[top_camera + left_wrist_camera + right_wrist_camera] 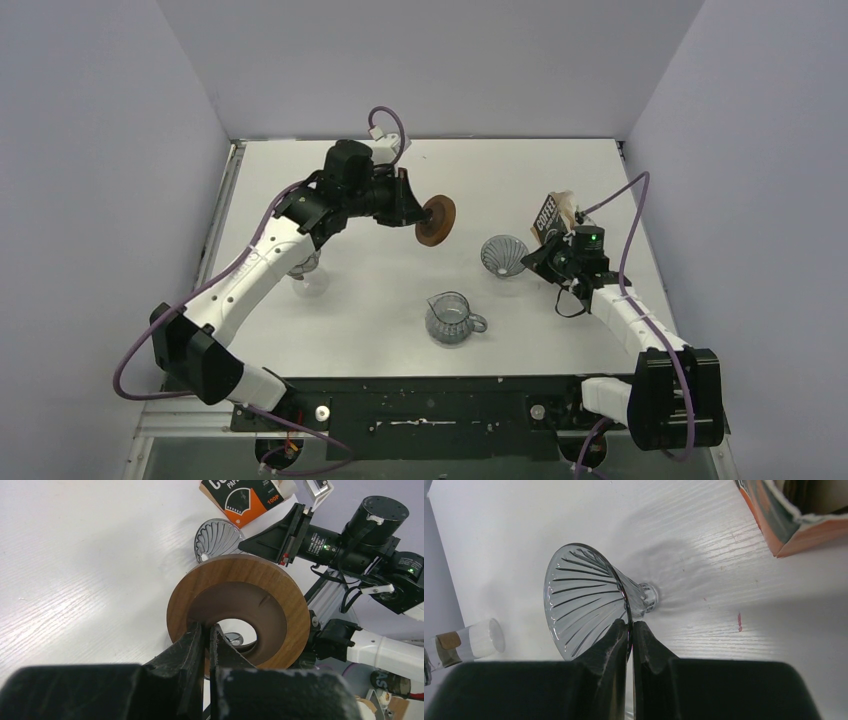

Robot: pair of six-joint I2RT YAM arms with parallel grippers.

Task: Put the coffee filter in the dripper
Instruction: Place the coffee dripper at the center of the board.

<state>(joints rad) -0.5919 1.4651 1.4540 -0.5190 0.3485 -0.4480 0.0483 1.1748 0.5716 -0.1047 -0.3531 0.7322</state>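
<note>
I should open my right gripper now, because the table is flat and empty below the dripper (503, 255), and the dripper would stand on its narrow end there.
The dripper (503, 255) is a smoky ribbed see-through cone, tipped on its side at the right of the table, without its collar. My right gripper (530, 262) is shut on its rim wall, as the right wrist view shows, with the gripper (630, 625) pinching the dripper (584, 597). My left gripper (415, 215) is shut on a brown wooden ring collar (436, 220) and holds it above the table's middle, left of the dripper. In the left wrist view the gripper (206, 630) pinches the ring (280, 595), with the dripper (217, 537) beyond. No loose white coffee filter is in view.
An orange-and-black filter box (552, 215) stands behind the right gripper, also in the wrist views (245, 497) (794, 515). A clear glass jug (450, 318) sits at the front middle. A clear tumbler (308, 272) stands under the left arm.
</note>
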